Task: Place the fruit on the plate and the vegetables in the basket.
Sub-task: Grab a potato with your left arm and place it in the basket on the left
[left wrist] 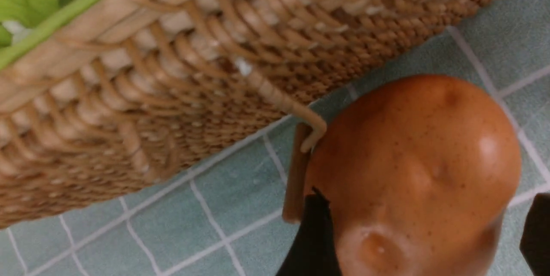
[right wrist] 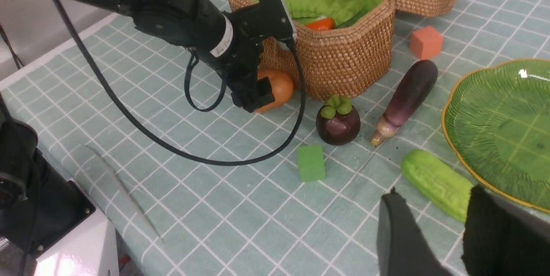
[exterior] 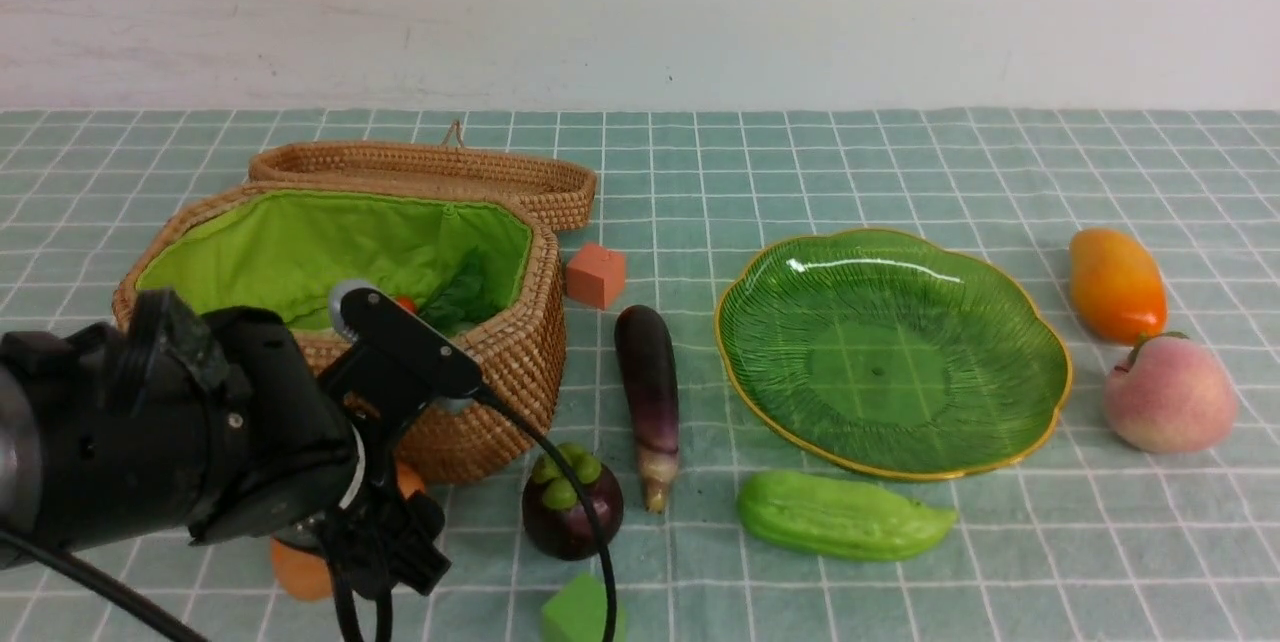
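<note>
The potato [left wrist: 412,160] has rounded ends that are too far apart for my fingertips, so my left gripper should next grab it across its narrower middle [left wrist: 415,209].
My left gripper [exterior: 395,547] is low at the basket's near wall, open, with its jaws either side of the tan-orange potato [left wrist: 412,160]. One finger [left wrist: 311,241] touches it and the other stands apart. The potato [right wrist: 279,86] lies on the cloth. The wicker basket [exterior: 500,362] has its lid open, and the carrot [right wrist: 320,23] is inside. The eggplant [exterior: 650,387] and mangosteen lie between the basket and the green plate [exterior: 890,352], and the green gourd lies in front of the plate. The mango [exterior: 1115,282] and peach [exterior: 1170,392] lie right of the plate. My right gripper [right wrist: 434,192] is mostly closed and empty, above the cloth near the gourd [right wrist: 434,181].
An orange cube [exterior: 596,274] sits beside the basket's right wall. A green cube [exterior: 578,612] lies near the front edge, by the mangosteen. The left arm's cable [right wrist: 206,155] loops over the cloth. The table edge [right wrist: 56,48] shows in the right wrist view.
</note>
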Controlling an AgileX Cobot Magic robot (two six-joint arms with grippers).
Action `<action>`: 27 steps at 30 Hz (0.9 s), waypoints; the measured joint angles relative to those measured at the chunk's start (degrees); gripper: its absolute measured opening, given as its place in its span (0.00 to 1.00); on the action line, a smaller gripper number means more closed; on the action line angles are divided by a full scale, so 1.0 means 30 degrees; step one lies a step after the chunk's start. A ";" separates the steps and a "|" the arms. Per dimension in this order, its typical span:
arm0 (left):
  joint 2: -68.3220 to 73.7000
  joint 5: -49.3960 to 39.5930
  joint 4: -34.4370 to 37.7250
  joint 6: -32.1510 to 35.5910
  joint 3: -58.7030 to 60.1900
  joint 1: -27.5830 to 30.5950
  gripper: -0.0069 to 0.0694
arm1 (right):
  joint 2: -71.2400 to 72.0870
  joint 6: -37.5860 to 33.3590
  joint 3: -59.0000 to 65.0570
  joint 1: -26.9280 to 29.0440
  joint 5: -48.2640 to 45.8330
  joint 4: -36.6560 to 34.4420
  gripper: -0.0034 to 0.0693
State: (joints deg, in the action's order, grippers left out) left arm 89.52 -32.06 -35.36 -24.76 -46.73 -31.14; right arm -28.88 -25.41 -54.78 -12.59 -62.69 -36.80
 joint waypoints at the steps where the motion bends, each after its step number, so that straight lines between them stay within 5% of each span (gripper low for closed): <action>1: 0.0375 0.0033 -0.0231 -0.0044 -0.0019 0.0000 0.86 | 0.0000 0.0000 0.0000 0.0000 0.0000 0.0000 0.37; 27: 0.1160 -0.0038 -0.0543 -0.0102 -0.0249 0.0000 0.81 | 0.0000 0.0000 0.0000 0.0000 -0.0038 0.0000 0.37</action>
State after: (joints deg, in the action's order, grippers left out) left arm 93.00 -32.18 -36.99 -25.07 -47.48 -31.14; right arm -28.88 -25.41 -54.78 -12.59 -62.80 -36.80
